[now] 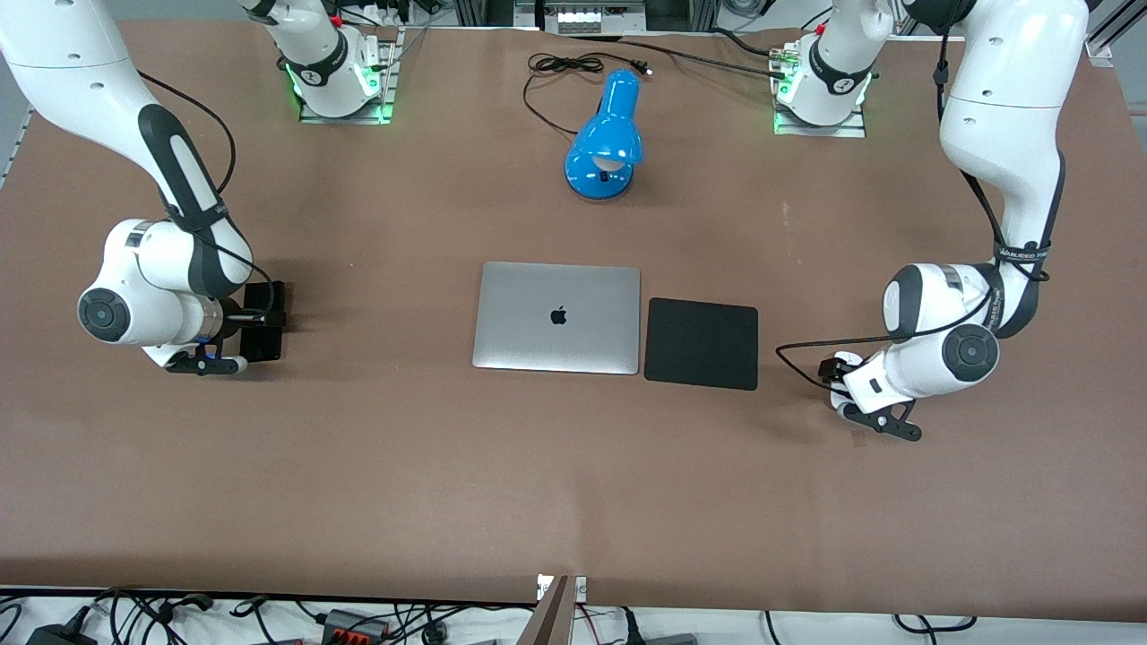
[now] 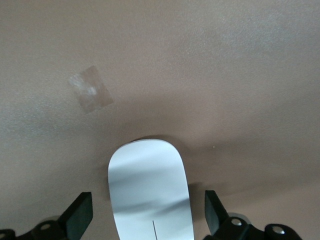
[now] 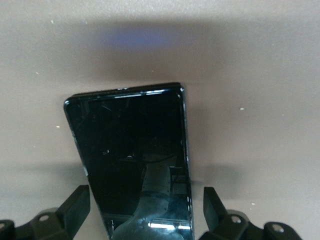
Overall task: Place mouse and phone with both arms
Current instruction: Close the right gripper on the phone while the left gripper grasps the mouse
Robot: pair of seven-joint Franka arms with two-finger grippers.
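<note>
The black phone has the fingers of my right gripper beside its long sides, so my right gripper should close on it.
The white mouse (image 2: 150, 195) lies on the brown table toward the left arm's end. My left gripper (image 2: 148, 210) is low over it and open. One finger stands on each side of the mouse, with a gap to it on both sides. In the front view the left gripper (image 1: 856, 394) hides most of the mouse. The black phone (image 3: 132, 155) lies flat on the table toward the right arm's end. My right gripper (image 3: 146, 210) is open and straddles it without touching. In the front view the right gripper (image 1: 267, 321) covers only part of the phone.
A closed silver laptop (image 1: 557, 316) lies mid-table with a square black mouse pad (image 1: 702, 343) beside it toward the left arm's end. A blue desk lamp (image 1: 607, 139) with a black cable (image 1: 564, 67) stands farther from the front camera. A tape patch (image 2: 90, 89) sits near the mouse.
</note>
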